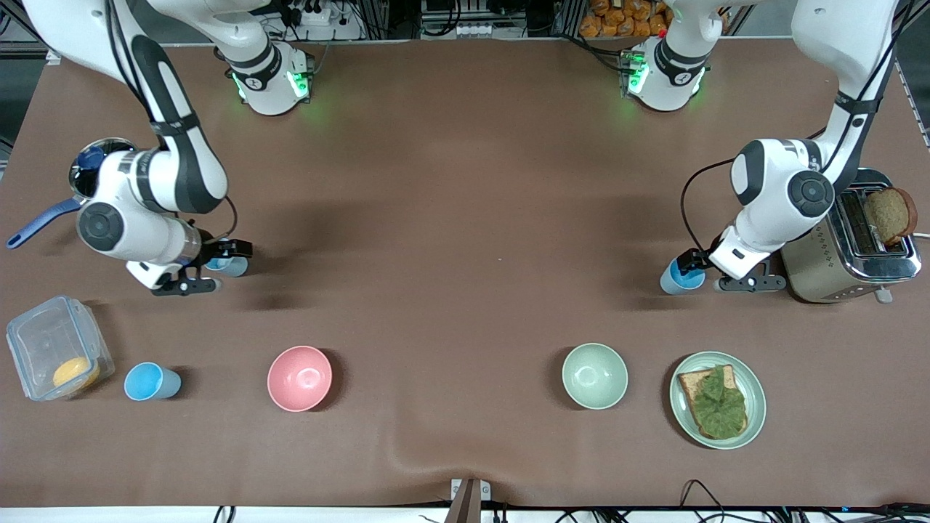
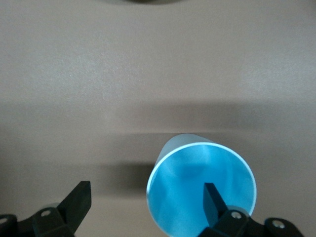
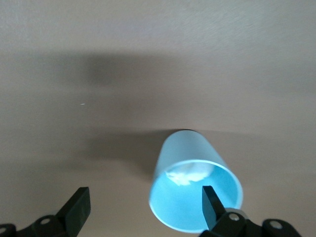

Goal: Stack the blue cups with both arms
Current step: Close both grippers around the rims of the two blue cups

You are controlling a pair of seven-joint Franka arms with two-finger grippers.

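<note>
Next, my left gripper grabs the blue cup by its rim (image 2: 147, 191) to stack it with the cup at my right gripper.
Three blue cups stand upright on the brown table. One cup (image 1: 231, 266) is at my right gripper (image 1: 212, 269). In the right wrist view this cup (image 3: 190, 163) has one fingertip (image 3: 210, 200) over its mouth and the other finger outside; the right gripper (image 3: 144, 203) is open. A second cup (image 1: 678, 277) is at my left gripper (image 1: 716, 273). In the left wrist view that cup (image 2: 197, 173) likewise has one fingertip (image 2: 212, 200) over its mouth, and the left gripper (image 2: 145, 198) is open. The third cup (image 1: 151, 381) stands alone nearer the front camera, beside the plastic box.
A pink bowl (image 1: 299, 378) and a pale green bowl (image 1: 594, 375) sit near the front. A plate (image 1: 755, 418) holds toast with lettuce. A toaster (image 1: 835, 272) with bread stands by the left arm. A clear box (image 1: 43, 341) and a pot (image 1: 81, 178) are by the right arm.
</note>
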